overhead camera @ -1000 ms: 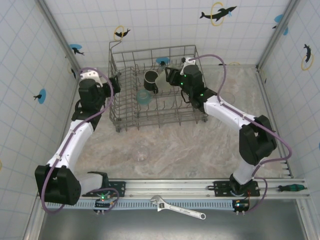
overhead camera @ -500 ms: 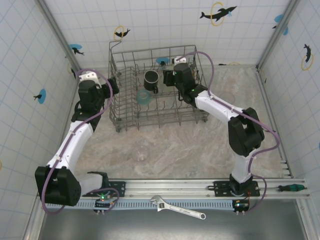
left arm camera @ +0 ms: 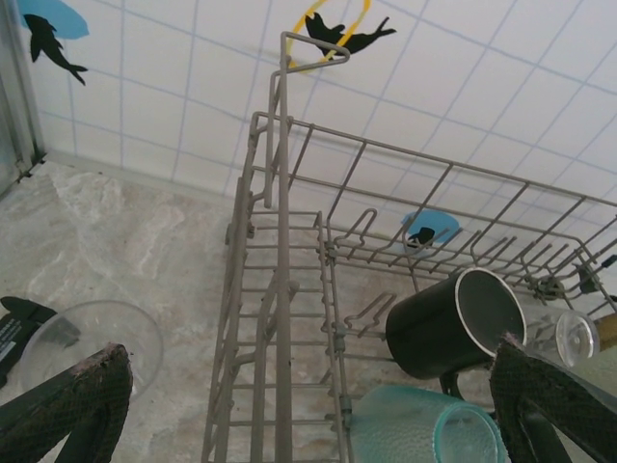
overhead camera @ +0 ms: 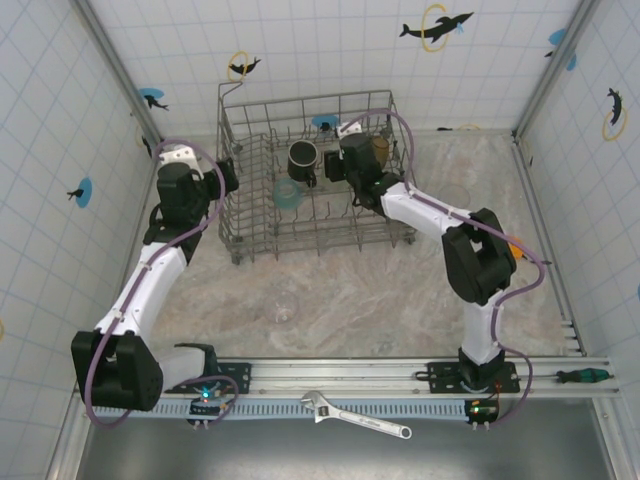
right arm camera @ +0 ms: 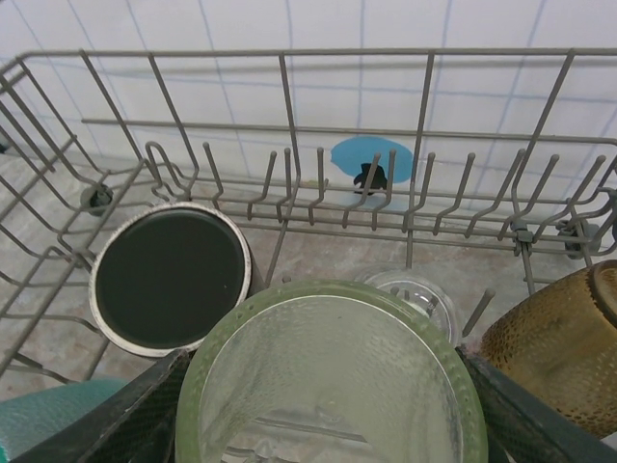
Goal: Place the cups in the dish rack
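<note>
I should keep holding the pale green cup with my right gripper until the cup is lower. It is high above the rack's bottom, so it would drop against the clear glass if I opened now.
The grey wire dish rack point(overhead camera: 250, 215) stands at the back of the table. Inside it lie a black mug point(overhead camera: 302, 160), a pale teal cup point(overhead camera: 287, 193) and an amber tumbler point(overhead camera: 378, 150). My right gripper point(overhead camera: 343, 166) is inside the rack, shut on a pale green cup point(right arm camera: 333, 386) that faces the camera, with the black mug point(right arm camera: 172, 278) to its left, a clear glass point(right arm camera: 410, 294) just behind it and the amber tumbler point(right arm camera: 564, 347) to its right. My left gripper point(left arm camera: 308, 424) is open, straddling the rack's left wall point(left arm camera: 280, 289) with nothing held.
A clear glass point(left arm camera: 92, 342) sits on the table beside my left finger, outside the rack. Another clear glass point(overhead camera: 284, 307) stands mid-table. A small orange object point(overhead camera: 515, 250) lies by the right arm. A wrench point(overhead camera: 355, 415) and a screwdriver point(overhead camera: 580, 376) rest near the front rail.
My right gripper has carried the green cup leftward and deeper into the rack, toward the black mug, uncovering the amber tumbler. The left arm has barely moved.
</note>
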Robot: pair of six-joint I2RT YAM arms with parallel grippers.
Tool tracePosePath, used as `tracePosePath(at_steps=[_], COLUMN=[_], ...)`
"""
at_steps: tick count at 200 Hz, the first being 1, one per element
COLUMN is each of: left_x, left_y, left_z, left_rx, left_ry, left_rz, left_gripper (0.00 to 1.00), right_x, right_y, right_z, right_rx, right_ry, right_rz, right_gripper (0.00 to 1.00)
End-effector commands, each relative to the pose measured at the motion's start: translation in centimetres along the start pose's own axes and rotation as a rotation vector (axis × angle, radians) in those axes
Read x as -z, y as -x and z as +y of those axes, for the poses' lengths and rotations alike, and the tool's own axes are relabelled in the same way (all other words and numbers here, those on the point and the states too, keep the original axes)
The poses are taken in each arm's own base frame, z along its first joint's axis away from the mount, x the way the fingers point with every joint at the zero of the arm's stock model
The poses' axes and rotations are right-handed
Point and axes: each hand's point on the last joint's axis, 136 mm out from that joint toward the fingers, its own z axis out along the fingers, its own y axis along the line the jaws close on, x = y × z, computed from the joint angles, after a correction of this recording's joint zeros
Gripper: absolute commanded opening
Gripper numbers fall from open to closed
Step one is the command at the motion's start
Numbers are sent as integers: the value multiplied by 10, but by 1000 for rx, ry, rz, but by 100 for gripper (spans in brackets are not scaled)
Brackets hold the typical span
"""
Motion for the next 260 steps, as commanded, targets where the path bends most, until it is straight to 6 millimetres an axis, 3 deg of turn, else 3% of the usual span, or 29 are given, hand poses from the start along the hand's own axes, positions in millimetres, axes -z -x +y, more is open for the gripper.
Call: tracePosePath(at_steps=[1,73,117,188,247,260], left_x=[-2,-4,-3,-3,-4,-4], left_y=[1,-1,-1,-1,-1,0], left_z=[0,4,3,4,8,7], left_rx=[0,-5,-8,4,25,27], left_ry=[-14,1,-3,-3,-9,-11], left_rz=[-6,-5,-5,-5,-6,-6], left_gripper=[97,97,97,97,97,97], right_x=[-4,-20,-31,-34,-29,-28], right_y=[20,-2,-22,-43,-49,-48], right_z=[10,27,25,21,23,23], right_rx=[30,101,121,113,75,71], right_ry=[11,41,26,18,34,35], right_rz=[-55,-38,-21,26,57,60], right_gripper=[33,35,37,59,83,84])
